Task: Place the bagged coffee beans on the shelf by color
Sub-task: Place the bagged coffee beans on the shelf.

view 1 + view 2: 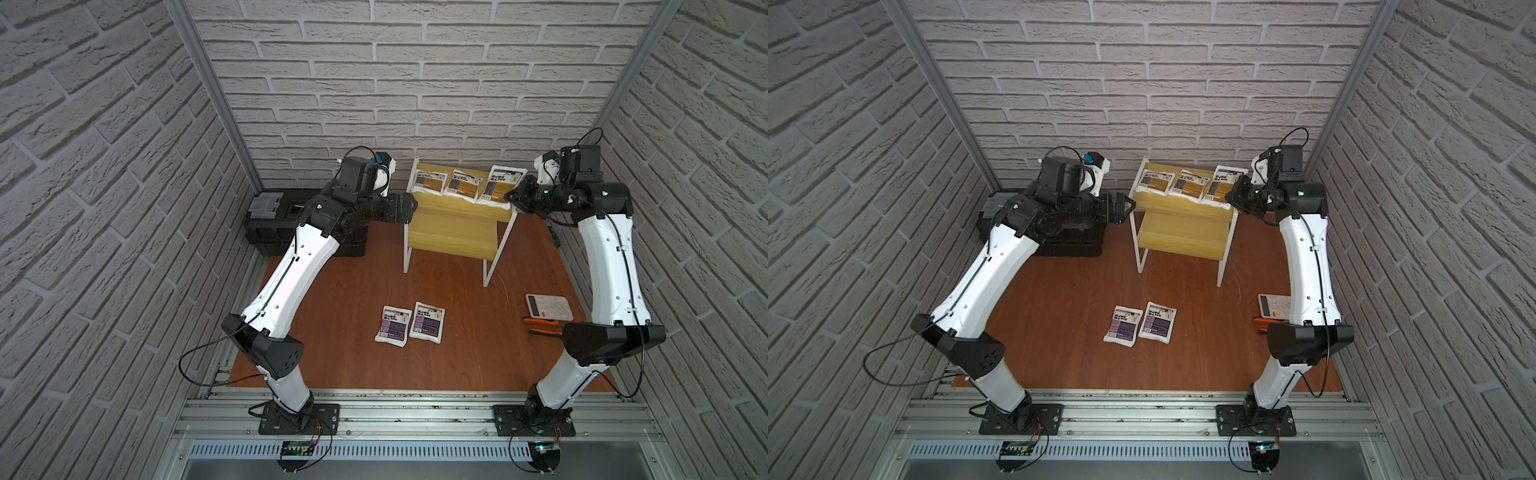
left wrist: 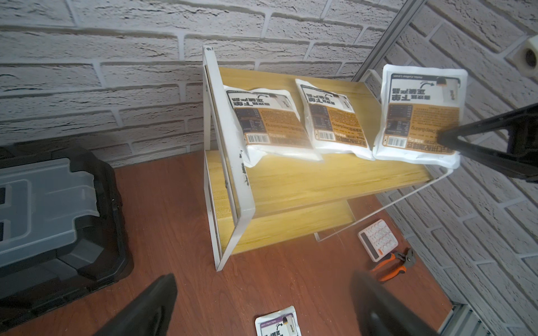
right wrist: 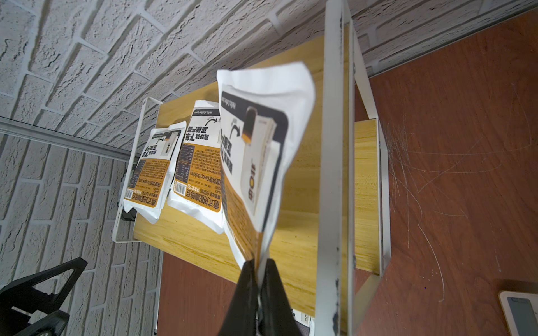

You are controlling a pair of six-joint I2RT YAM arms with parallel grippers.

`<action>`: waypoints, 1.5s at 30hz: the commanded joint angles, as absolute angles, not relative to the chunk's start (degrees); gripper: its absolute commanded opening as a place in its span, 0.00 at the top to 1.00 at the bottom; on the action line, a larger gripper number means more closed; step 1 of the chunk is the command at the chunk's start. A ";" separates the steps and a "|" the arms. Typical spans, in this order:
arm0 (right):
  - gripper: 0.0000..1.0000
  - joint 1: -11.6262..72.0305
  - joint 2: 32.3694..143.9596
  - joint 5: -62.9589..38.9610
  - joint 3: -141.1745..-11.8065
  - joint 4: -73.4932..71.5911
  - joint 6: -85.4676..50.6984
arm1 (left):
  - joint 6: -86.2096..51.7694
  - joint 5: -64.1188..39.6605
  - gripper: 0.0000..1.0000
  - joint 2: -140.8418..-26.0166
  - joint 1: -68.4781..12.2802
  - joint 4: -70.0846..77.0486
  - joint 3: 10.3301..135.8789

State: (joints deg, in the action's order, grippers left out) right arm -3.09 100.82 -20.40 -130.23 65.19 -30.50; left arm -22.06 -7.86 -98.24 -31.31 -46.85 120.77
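The yellow bag's lower edge (image 1: 493, 204) sits at the shelf's top level (image 1: 489, 212) inside the shelf's white side frame, so it is now time for my right gripper to release the bag.
The shelf (image 1: 453, 239) stands at the back with three yellow bagged coffee beans on its top tier. Two lie flat (image 1: 428, 183) (image 1: 462, 186). The rightmost yellow bag (image 1: 500, 183) (image 3: 256, 163) sits tilted at the tier's right end, and my right gripper (image 1: 510, 195) (image 3: 259, 264) is shut on its lower edge. My left gripper (image 1: 409, 205) (image 2: 263, 286) hangs open and empty beside the shelf's left frame. Two purple bags (image 1: 392, 326) (image 1: 427, 322) lie side by side on the brown table in front. The lower tier is bare.
A black toolbox (image 1: 270, 220) with grey latches sits left of the shelf, under my left arm. A white calculator (image 1: 548, 306) and orange-handled pliers (image 1: 544, 326) lie at the right, near my right arm. Brick walls close in on three sides.
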 commanded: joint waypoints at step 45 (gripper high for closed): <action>0.52 -6.51 100.59 -17.80 -131.61 57.40 -32.62 | -23.25 -9.39 0.01 -98.55 -32.29 -44.81 121.79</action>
